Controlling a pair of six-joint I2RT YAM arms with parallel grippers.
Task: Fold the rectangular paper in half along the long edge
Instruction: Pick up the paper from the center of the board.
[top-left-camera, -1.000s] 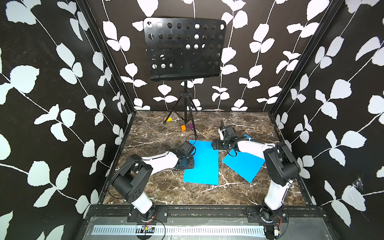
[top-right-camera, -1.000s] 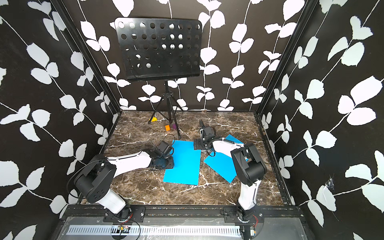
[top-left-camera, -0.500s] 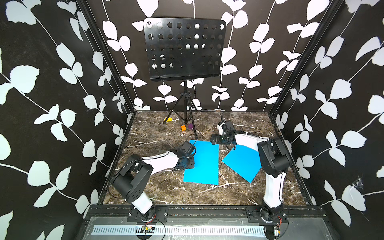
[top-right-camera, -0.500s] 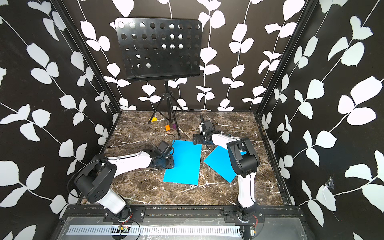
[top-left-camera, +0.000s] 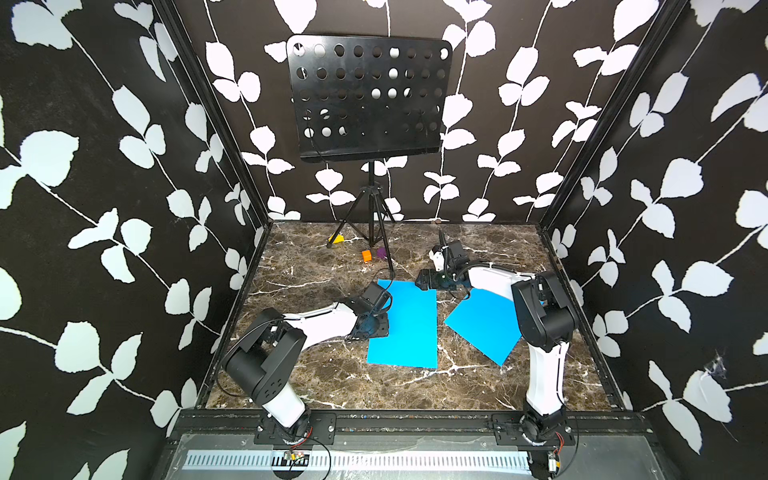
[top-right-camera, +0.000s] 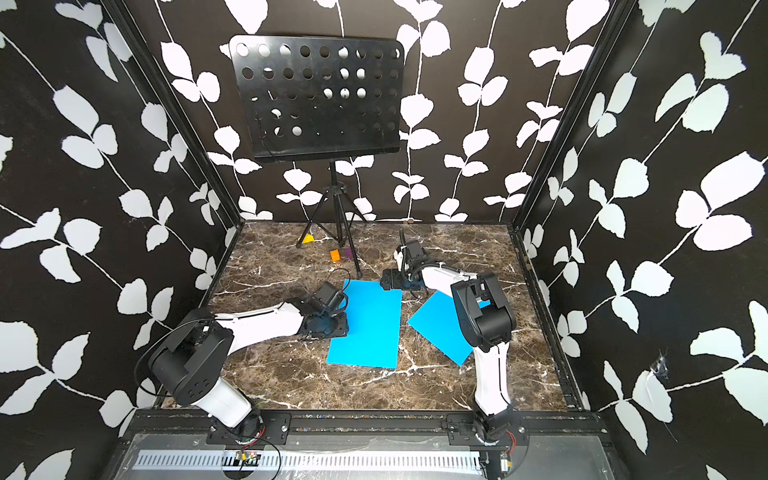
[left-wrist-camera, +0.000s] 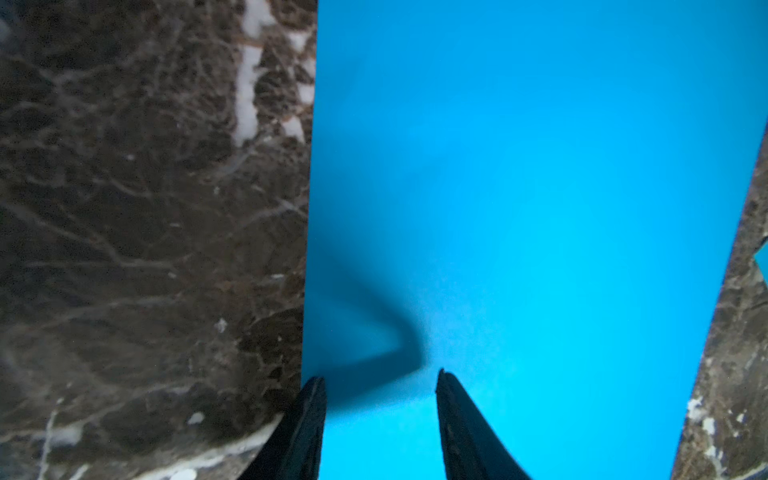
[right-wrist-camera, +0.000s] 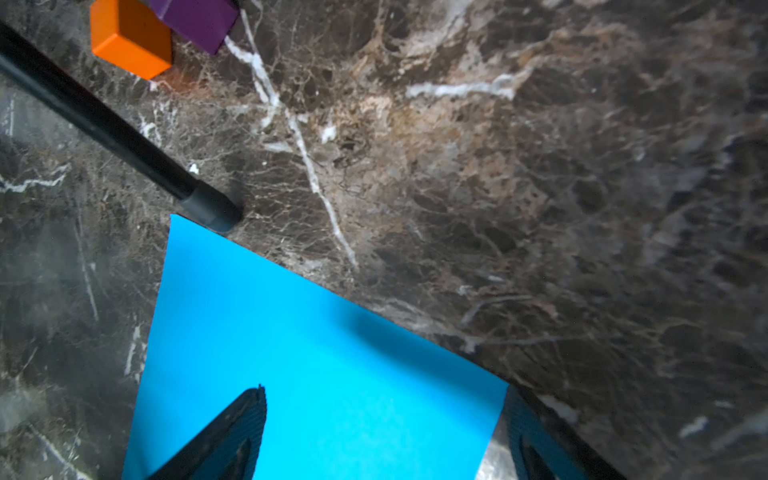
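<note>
I will grip the paper's long edge with my right gripper next, the edge that lies across from my left gripper, to fold the paper in half.
A blue rectangular paper (top-left-camera: 405, 324) (top-right-camera: 370, 328) lies flat on the marble floor in both top views. My left gripper (top-left-camera: 379, 327) (left-wrist-camera: 379, 382) is low at its left long edge and open; one fingertip (left-wrist-camera: 313, 390) is at the paper's (left-wrist-camera: 519, 208) edge and the other is over the sheet. My right gripper (top-left-camera: 426, 283) (right-wrist-camera: 384, 397) is at the paper's (right-wrist-camera: 311, 353) far right corner, open wide. It straddles that corner, one fingertip (right-wrist-camera: 255, 399) over the sheet and the other past the edge. Nothing is gripped.
A second blue sheet (top-left-camera: 486, 328) lies slanted to the right, partly under my right arm. A black music stand (top-left-camera: 368, 99) stands at the back; one leg's foot (right-wrist-camera: 212, 208) touches the paper's far left corner. Orange (right-wrist-camera: 129, 37), purple (right-wrist-camera: 195, 16) and yellow (top-left-camera: 337, 239) blocks lie near the stand.
My right gripper has moved only slightly, back and left, at the far right corner of the middle paper. My left arm and both sheets have stayed put.
</note>
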